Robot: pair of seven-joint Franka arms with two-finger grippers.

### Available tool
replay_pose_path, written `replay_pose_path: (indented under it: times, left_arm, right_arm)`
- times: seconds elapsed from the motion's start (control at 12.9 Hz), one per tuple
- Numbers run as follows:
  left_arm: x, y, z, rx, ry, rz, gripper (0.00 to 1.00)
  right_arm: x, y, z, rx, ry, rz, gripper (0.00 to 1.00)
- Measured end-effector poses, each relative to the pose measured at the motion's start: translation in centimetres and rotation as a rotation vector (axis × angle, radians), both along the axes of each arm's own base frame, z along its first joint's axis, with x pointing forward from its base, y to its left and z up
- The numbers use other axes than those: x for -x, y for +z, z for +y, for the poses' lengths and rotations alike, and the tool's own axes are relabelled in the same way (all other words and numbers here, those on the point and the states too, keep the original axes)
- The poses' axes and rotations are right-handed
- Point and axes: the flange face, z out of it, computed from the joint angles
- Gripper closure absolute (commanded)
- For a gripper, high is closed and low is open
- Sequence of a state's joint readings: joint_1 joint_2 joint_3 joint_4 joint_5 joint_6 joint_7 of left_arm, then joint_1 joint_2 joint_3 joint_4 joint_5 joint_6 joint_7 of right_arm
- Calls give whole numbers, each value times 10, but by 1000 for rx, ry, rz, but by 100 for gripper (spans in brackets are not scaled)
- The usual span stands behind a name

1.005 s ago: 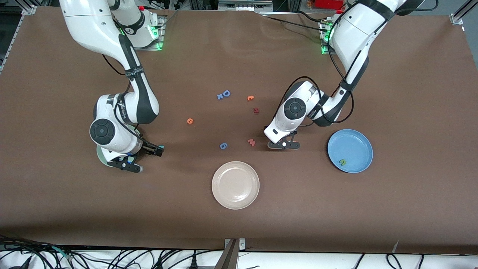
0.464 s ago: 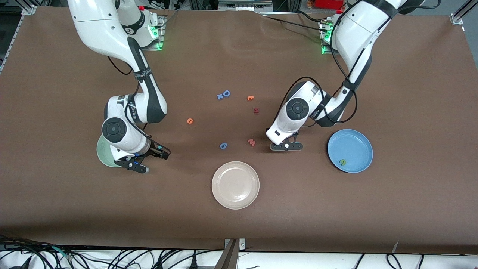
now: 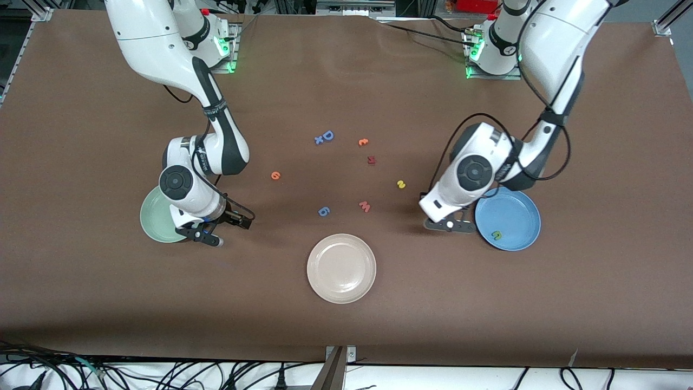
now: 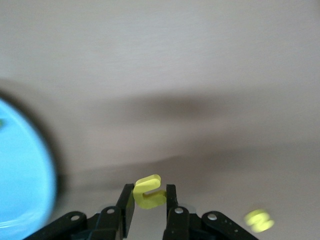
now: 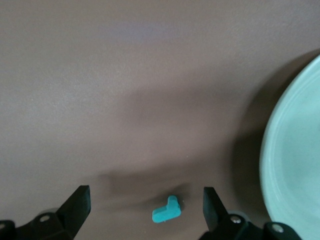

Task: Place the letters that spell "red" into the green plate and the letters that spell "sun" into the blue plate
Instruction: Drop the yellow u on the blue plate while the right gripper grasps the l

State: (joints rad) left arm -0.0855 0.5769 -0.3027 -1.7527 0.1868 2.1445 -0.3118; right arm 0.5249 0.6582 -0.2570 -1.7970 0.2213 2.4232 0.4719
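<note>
The teal "r" will help spell "red" in the green plate (image 5: 300,150), so my right gripper will next grab it by its straight stem (image 5: 164,215).
My left gripper (image 4: 150,201) is shut on a yellow "u" (image 4: 148,191), held just above the table beside the blue plate (image 3: 514,208). In the front view this gripper (image 3: 449,225) hangs at that plate's rim. A green "n" (image 3: 496,234) lies in the blue plate (image 4: 20,170). A yellow "s" (image 3: 400,184) lies on the table. My right gripper (image 5: 145,200) is open over a teal "r" (image 5: 166,212), which lies on the table beside the green plate (image 5: 295,165). In the front view it (image 3: 203,236) hangs at the green plate's (image 3: 154,219) edge. An orange "e" (image 3: 275,175) lies mid-table.
A cream plate (image 3: 341,268) sits nearest the front camera. Loose on the table's middle are a blue "D" (image 3: 327,135) with a small blue "x" (image 3: 319,140), a small orange letter (image 3: 363,142), a dark red letter (image 3: 371,160), a pink "w" (image 3: 364,206) and a blue "6" (image 3: 323,211).
My left arm has carried the yellow "u" toward the blue plate, uncovering the yellow "s". My right gripper has slid off the green plate toward the table's middle, still open.
</note>
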Motion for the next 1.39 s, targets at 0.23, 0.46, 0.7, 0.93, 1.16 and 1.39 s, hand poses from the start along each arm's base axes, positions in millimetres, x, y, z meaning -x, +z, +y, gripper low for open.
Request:
replay_pose_path:
  times: [0.23, 0.46, 0.7, 0.93, 1.16, 1.39]
  left_arm:
    - [-15, 17, 88, 24, -141, 64, 94]
    - [-15, 8, 169, 73, -209, 109, 94]
    - [-1, -13, 196, 132, -214, 159, 92]
    - [2, -24, 192, 144, -231, 177, 86]
    - [2, -27, 197, 155, -257, 180, 20]
    - [2, -29, 199, 158, -259, 184, 0]
  right_arm:
    - [5, -6, -3, 4, -4, 15, 1]
    - [12, -11, -5, 3, -7, 12, 8]
    - [17, -12, -3, -2, -4, 8, 25]
    - [18, -11, -3, -4, -3, 8, 38]
    - [18, -11, -3, -4, -2, 8, 50]
    - [18, -11, -2, -3, -2, 9, 60]
